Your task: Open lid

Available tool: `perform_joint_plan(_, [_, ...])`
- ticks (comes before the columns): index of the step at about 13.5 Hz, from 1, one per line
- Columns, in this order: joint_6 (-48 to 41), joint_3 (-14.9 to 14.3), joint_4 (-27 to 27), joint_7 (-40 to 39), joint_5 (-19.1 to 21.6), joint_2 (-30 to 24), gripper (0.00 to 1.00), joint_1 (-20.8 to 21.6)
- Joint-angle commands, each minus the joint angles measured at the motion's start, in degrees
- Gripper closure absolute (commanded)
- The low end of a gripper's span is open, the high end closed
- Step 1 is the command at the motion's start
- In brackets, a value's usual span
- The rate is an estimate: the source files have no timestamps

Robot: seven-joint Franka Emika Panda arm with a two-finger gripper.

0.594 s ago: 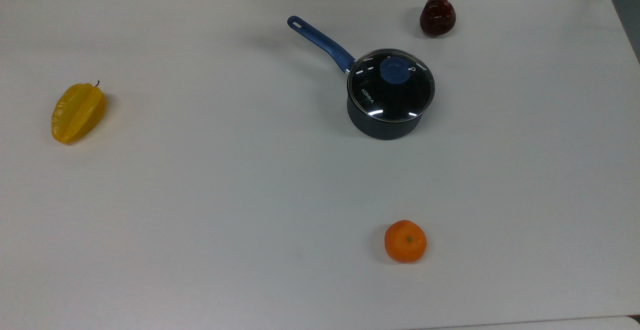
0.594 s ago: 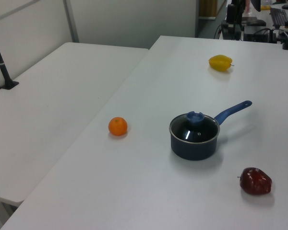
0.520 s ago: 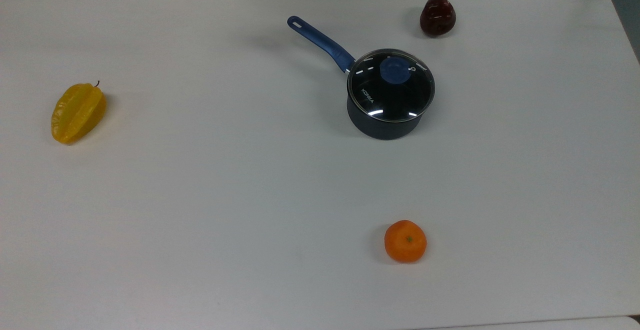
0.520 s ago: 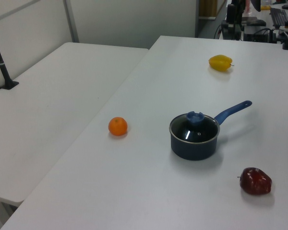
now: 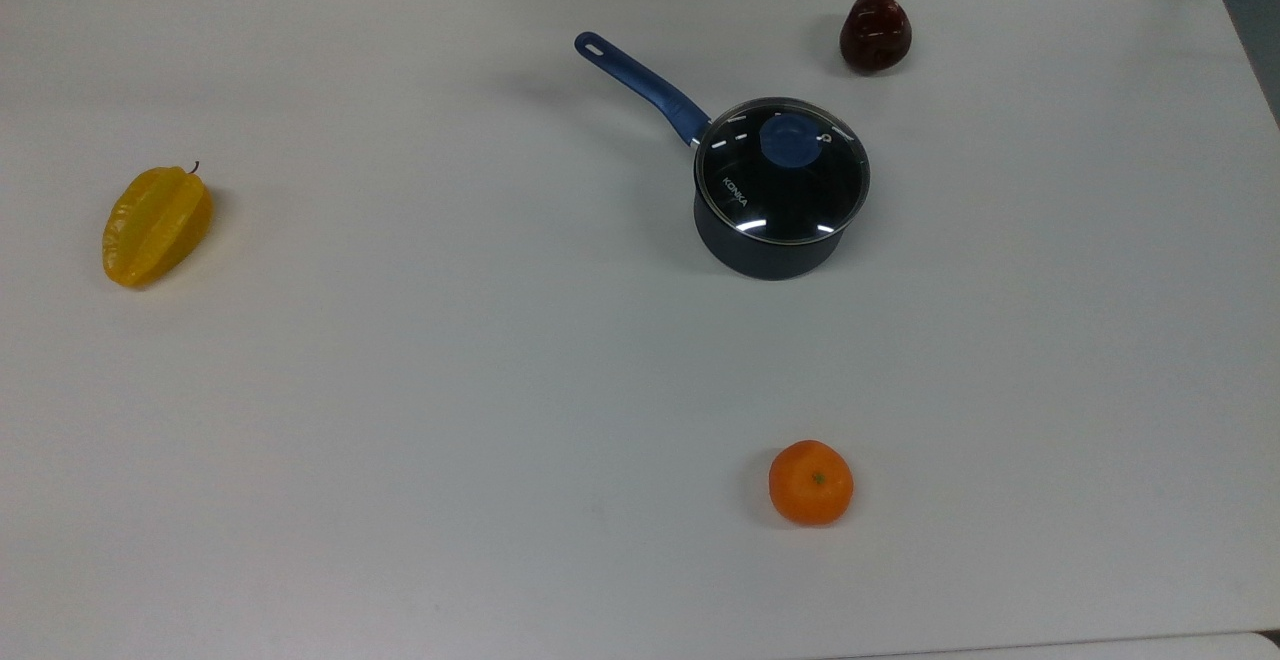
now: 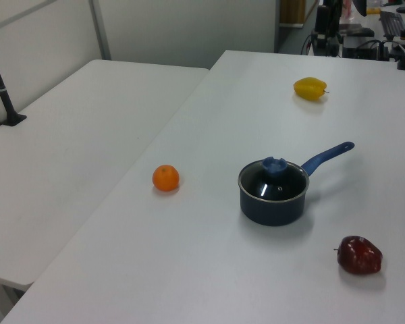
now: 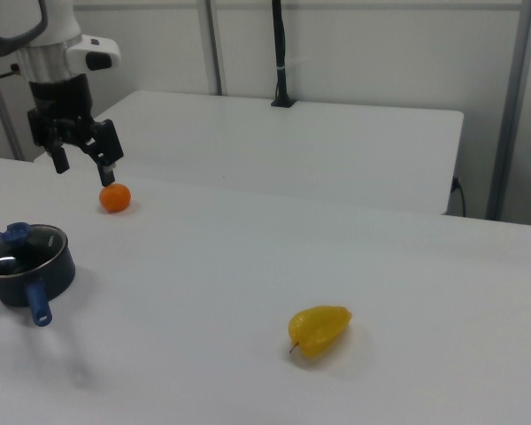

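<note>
The glass lid spreads wide and flat across the saucepan (image 6: 273,206), so I should next use my gripper to grab the narrow blue knob (image 6: 275,166) at its centre and open the lid.
The round glass lid (image 5: 782,171) with a metal rim, blue knob (image 5: 788,139) and white KONKA lettering rests on the dark saucepan (image 5: 765,245). The lid (image 6: 273,179) and saucepan (image 6: 273,206) also sit mid-table in the left view, and the lid (image 7: 19,245) shows again at the right view's left edge. My gripper (image 7: 84,166) hangs open high above the table in the right view, up and to the right of the lid, with nothing between its fingers.
An orange (image 5: 811,482) lies near the front, a dark red apple (image 5: 875,33) behind the pot, and a yellow starfruit (image 5: 155,225) far at the top view's left. The pan's blue handle (image 5: 640,83) points to the back left. A second white table (image 6: 67,155) adjoins.
</note>
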Motion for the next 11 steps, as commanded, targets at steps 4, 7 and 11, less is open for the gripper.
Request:
perform_joint_plan(4, [6.33, 0.79, -6.04, 2.16, 1.62, -0.60, 0.00, 13.06])
perform_joint_plan(7, [15.38, 0.79, -12.28, 4.72, 1.62, -0.69, 0.00, 18.53])
perform_joint_plan(11, [28.04, 0.88, -19.85, 7.19, 1.36, -0.51, 0.00, 21.79])
